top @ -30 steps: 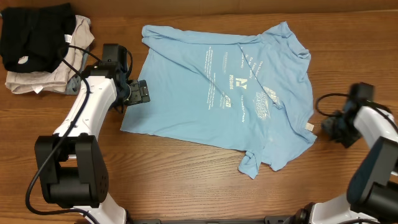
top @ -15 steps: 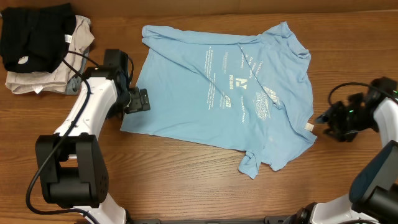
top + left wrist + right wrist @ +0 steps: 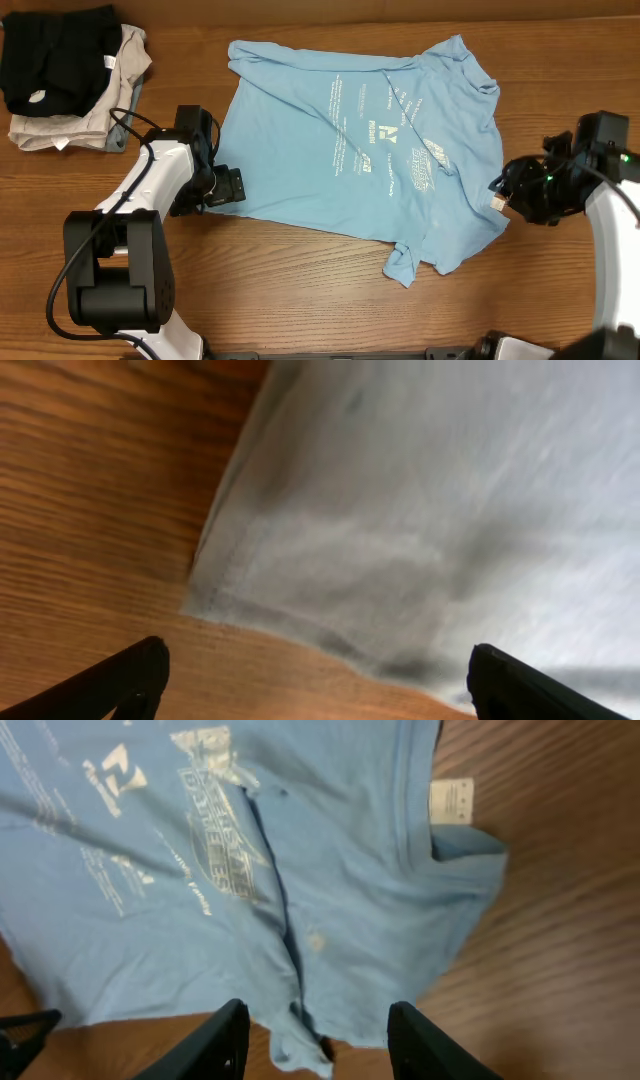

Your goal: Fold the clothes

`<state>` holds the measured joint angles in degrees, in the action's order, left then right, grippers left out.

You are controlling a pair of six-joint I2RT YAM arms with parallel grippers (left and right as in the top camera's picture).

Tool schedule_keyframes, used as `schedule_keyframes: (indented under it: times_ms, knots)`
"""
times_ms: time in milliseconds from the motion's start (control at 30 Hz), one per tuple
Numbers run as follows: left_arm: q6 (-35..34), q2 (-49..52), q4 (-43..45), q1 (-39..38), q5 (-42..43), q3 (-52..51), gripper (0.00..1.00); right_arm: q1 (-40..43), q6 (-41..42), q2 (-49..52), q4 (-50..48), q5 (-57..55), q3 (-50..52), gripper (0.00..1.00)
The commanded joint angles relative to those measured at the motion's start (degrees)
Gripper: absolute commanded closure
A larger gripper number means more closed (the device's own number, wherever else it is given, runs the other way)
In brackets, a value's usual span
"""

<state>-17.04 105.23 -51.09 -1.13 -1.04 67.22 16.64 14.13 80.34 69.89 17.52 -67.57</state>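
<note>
My left gripper will next grab the T-shirt point(image 3: 300, 150) by its near hem corner, to draw out and fold over its near edge.
The clothes, a light sky-blue T-shirt point(image 3: 300, 150) with white lettering, lies spread and creased across the middle of the table. My left gripper point(image 3: 228, 187) is at its near-left hem corner. In the left wrist view the left gripper point(image 3: 318, 690) is wide open, with the shirt's corner point(image 3: 300, 580) just ahead of the fingertips point(image 3: 130, 678) on the wood. My right gripper point(image 3: 503, 190) hovers at the shirt's right edge, beside the small white tag point(image 3: 495, 203). From its wrist camera the right gripper point(image 3: 320, 1045) is open above the shirt point(image 3: 200, 870), holding nothing, with the tag point(image 3: 450, 800) farther off.
A black garment point(image 3: 55, 55) lies on a beige one point(image 3: 95, 115) at the back left corner, behind my left arm. A twisted sleeve end point(image 3: 400, 265) pokes toward the front edge. Bare wooden table point(image 3: 300, 290) runs along the front.
My left gripper has slid toward me along the shirt's left edge to the hem corner. My right arm has swung in from the right to the tag, and its jaws have opened.
</note>
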Motion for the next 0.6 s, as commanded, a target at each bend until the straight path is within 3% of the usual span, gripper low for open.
schedule_keyframes:
  times_ms: [0,267,567]
  knots:
    - [-5.79,0.52,1.81,0.04,0.37,-0.11,0.07,-4.13,6.71,-3.87,1.49,-10.38,-0.74,0.52]
    - [-8.74,0.52,4.7,0.04,-0.63,-1.66,0.2,-15.34,16.22,-6.19,7.08,-13.03,-0.74,0.52]
    - [-8.79,0.52,7.19,0.31,-6.43,-7.89,0.24,-21.31,20.87,-6.19,11.08,-13.31,-0.74,0.52]
